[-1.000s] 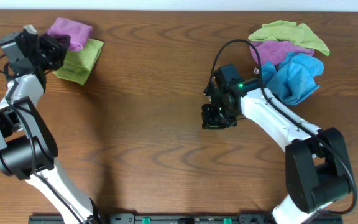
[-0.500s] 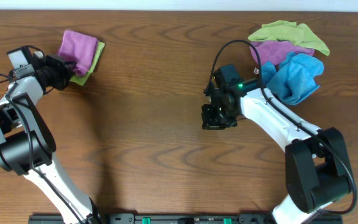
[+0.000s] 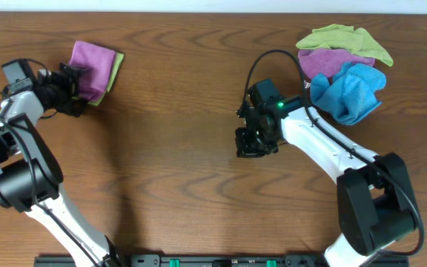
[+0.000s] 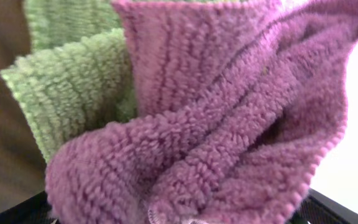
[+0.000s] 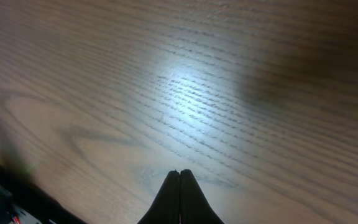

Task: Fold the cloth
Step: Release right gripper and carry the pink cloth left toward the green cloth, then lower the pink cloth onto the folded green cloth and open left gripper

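The left gripper will next back off to the left of the folded purple cloth (image 3: 84, 92) and shut empty, leaving the purple cloth on the green cloth (image 3: 114, 65).
A folded purple cloth (image 3: 93, 59) lies on a folded green cloth (image 3: 114, 65) at the far left of the table. My left gripper (image 3: 77, 87) is at the purple cloth's near-left edge. In the left wrist view the purple cloth (image 4: 229, 112) fills the frame with the green cloth (image 4: 73, 81) behind it. Only the black fingers (image 4: 333, 209) show at the bottom corners, wide apart, so the gripper is open. My right gripper (image 3: 249, 144) hangs shut over bare wood mid-table, its fingertips (image 5: 179, 173) pressed together and holding nothing.
A loose pile of cloths sits at the back right: a green one (image 3: 345, 40), a purple one (image 3: 330, 62) and a blue one (image 3: 351, 93). The right arm's cable (image 3: 273, 55) loops beside the pile. The wooden table (image 3: 169, 148) stretches between the arms.
The left gripper has opened and let go of the purple cloth, which now rests on the green one. It drew back slightly left. The right arm shifted a little left.
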Robot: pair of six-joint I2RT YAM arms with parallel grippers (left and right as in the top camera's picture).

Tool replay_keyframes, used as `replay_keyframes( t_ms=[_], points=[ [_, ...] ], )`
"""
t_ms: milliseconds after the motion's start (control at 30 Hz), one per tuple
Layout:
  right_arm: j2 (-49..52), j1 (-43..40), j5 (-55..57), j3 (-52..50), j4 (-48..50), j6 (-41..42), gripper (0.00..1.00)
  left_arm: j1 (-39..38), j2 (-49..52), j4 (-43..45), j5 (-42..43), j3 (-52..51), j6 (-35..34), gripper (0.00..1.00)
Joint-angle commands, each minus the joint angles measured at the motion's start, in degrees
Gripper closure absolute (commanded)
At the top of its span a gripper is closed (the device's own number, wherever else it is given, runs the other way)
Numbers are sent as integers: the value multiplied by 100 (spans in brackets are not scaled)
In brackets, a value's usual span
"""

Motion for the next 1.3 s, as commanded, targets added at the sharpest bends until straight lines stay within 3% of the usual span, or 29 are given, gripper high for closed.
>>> replay_keyframes(
  t_ms=[0,333,533,567,633,733,767,1267],
  points=[
    [-109,107,-59,98,0,-4,98,304,-214,-278,-57,-57,310,4],
    [-109,229,-63,98,0,-2,98,555,-1397,-907,-149,-57,811,5],
    [-111,286,-63,98,15,-2,99,549,-1639,-1051,-1394,-59,1027,4],
    [-111,295,-63,98,22,-2,99,544,-1602,-1036,-1554,-59,1027,7],
    [-111,304,-63,98,39,-4,99,509,-1517,-918,-1781,-59,1029,52],
    [-111,310,-61,98,42,-4,99,433,-1360,-581,-1958,-59,1029,89],
    [-111,313,-61,98,44,-4,98,391,-1287,-466,-2035,-59,1027,94],
    [-111,313,-63,98,57,-4,99,192,-295,-136,-2500,-59,1023,94]
  ],
)
